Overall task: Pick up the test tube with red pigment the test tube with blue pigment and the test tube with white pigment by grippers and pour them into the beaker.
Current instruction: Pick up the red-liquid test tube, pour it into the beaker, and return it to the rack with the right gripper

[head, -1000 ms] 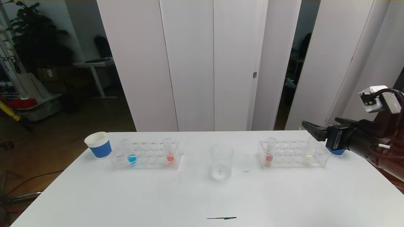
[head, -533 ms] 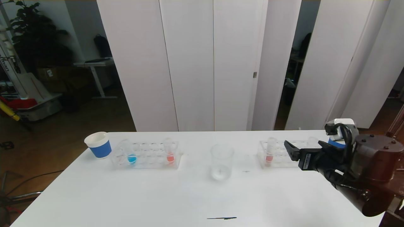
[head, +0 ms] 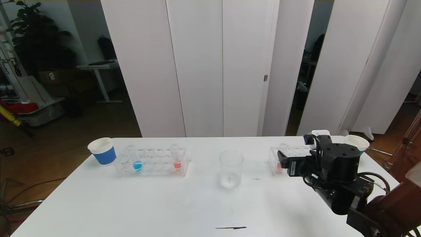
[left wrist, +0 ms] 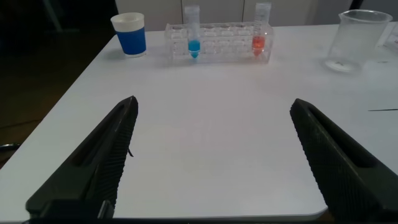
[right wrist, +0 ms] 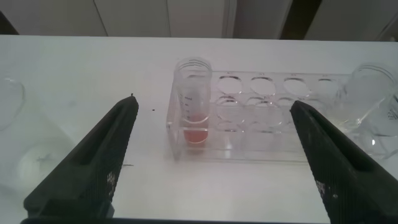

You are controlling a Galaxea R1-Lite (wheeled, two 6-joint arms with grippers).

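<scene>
My right gripper grips the tube's graduated body (head: pixel 284 149) next, which keeps the pinkish-red tube's opening free to pour into the beaker (head: pixel 231 169).
The beaker (head: pixel 231 169) stands empty at the table's middle. The blue-pigment tube (head: pixel 137 164) and an orange-red tube (head: pixel 177 162) stand in the left rack (head: pixel 154 163); both also show in the left wrist view, blue (left wrist: pixel 193 43) and orange-red (left wrist: pixel 259 38). A pinkish-red tube (right wrist: pixel 194 106) stands at the near end of the right rack (right wrist: pixel 280 118). My right gripper (right wrist: pixel 212 102) is open and empty, just short of that tube, low over the table (head: pixel 282 159). A clear tube (right wrist: pixel 373 99) leans at the rack's other end; the arm hides it in the head view. My left gripper (left wrist: pixel 213 101) is open and empty over the table's front left.
A blue-and-white paper cup (head: pixel 103 151) stands left of the left rack, another (head: pixel 356 142) behind my right arm. A thin black mark (head: pixel 231 227) lies near the table's front edge. Bare table lies between the racks and the front edge.
My right arm has swung from the right rack's far right end leftward and down, now facing the pinkish-red tube. It now covers the whitish tube in the head view.
</scene>
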